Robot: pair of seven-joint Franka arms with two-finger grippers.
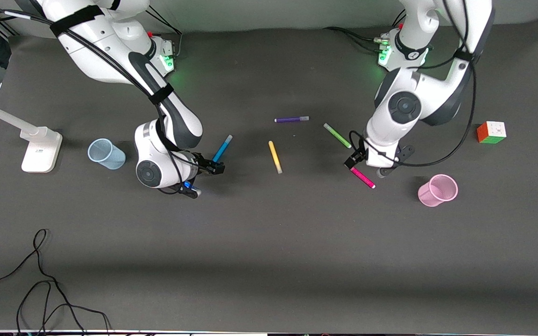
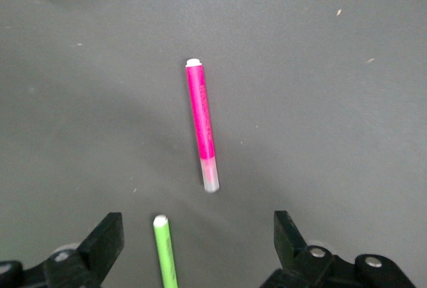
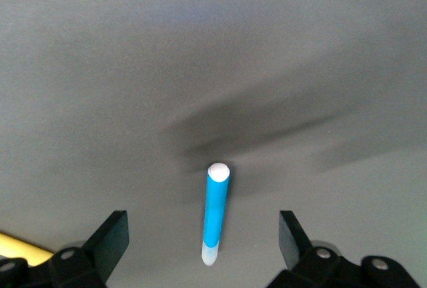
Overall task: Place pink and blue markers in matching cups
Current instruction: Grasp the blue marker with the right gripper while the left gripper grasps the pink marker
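I should lower my right gripper before I close it on the blue marker (image 1: pixel 222 148) (image 3: pixel 215 211). Its fingers are still above the marker.
The blue marker (image 1: pixel 222 148) lies on the dark table, with the pale blue cup (image 1: pixel 106 154) toward the right arm's end. My right gripper (image 1: pixel 193 178) hovers open over the marker's nearer end. In the right wrist view the marker (image 3: pixel 215 211) lies between the open fingers of the gripper (image 3: pixel 201 225). The pink marker (image 1: pixel 363 178) lies near the pink cup (image 1: pixel 438 190). My left gripper (image 1: pixel 374 163) hovers open well above the table. In the left wrist view the pink marker (image 2: pixel 202 125) lies ahead of the open gripper (image 2: pixel 197 225).
A green marker (image 1: pixel 337 135) lies beside the left gripper, its end between the fingers in the left wrist view (image 2: pixel 164 248). A yellow marker (image 1: pixel 275 157) and a purple marker (image 1: pixel 291 119) lie mid-table. There is also a puzzle cube (image 1: pixel 491 132), a white stand (image 1: pixel 40 149) and a black cable (image 1: pixel 40 280).
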